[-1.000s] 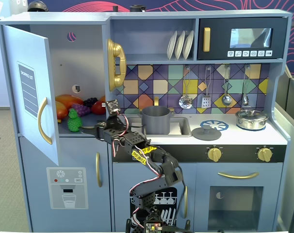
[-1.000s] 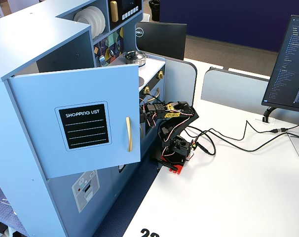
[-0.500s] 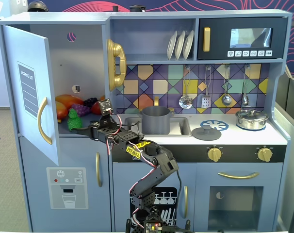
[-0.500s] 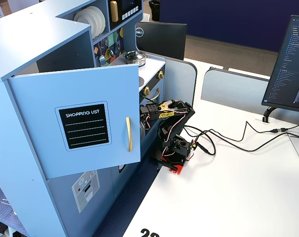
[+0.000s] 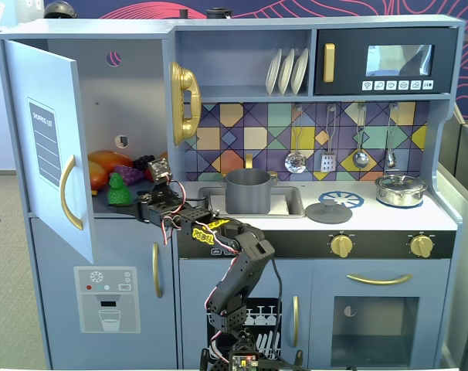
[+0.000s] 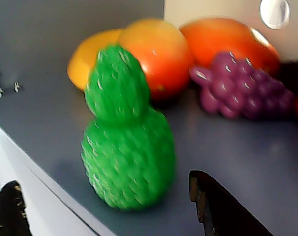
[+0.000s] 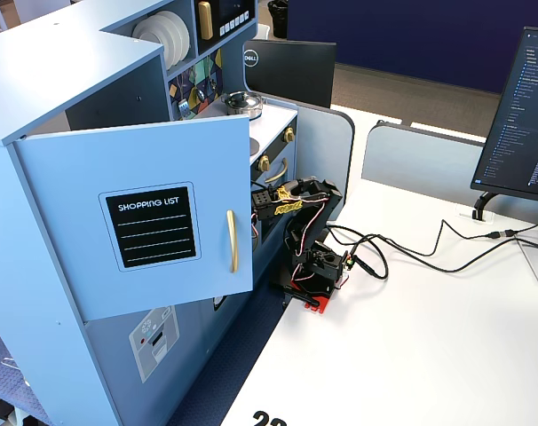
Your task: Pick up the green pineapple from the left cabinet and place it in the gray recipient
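The green pineapple needs to go from the cabinet to the gray recipient (image 5: 248,192). My gripper should pick up the pineapple by its rounded body (image 5: 119,195) next.
The green pineapple (image 5: 117,190) stands upright near the front edge of the shelf in the left cabinet, whose door (image 5: 50,147) hangs open. In the wrist view the pineapple (image 6: 127,147) fills the middle. My gripper (image 6: 104,179) is open, with one black finger (image 6: 9,211) to its left and the other (image 6: 223,206) to its right, both slightly in front of it and not touching. In a fixed view the gripper (image 5: 141,204) reaches into the cabinet just right of the pineapple. The gray recipient (image 5: 248,192) stands in the sink. In the other fixed view the door (image 7: 145,222) hides pineapple and gripper.
Orange and red toy fruits (image 6: 154,54) and a purple grape bunch (image 6: 237,86) lie behind the pineapple. A gold phone (image 5: 184,102) hangs on the cabinet's side. A flat gray lid (image 5: 329,210) and a silver lidded pot (image 5: 401,188) sit on the counter. Cables (image 7: 411,253) cross the white table.
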`<state>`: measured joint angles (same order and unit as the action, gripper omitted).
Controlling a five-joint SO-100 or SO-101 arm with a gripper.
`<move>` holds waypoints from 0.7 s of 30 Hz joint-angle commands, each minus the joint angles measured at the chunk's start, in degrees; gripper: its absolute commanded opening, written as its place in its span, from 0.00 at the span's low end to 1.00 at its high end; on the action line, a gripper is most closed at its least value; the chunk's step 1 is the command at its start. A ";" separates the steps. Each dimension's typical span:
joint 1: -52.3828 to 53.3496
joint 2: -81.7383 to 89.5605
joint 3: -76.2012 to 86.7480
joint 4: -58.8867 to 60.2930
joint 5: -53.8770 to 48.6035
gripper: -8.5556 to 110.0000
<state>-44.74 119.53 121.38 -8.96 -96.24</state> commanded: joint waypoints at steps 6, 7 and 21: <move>-0.62 -5.71 -8.61 -4.92 1.49 0.41; -0.62 -6.50 -9.23 -5.10 1.49 0.41; 0.18 -19.51 -21.27 -6.06 1.76 0.40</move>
<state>-44.65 101.60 106.44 -12.74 -95.19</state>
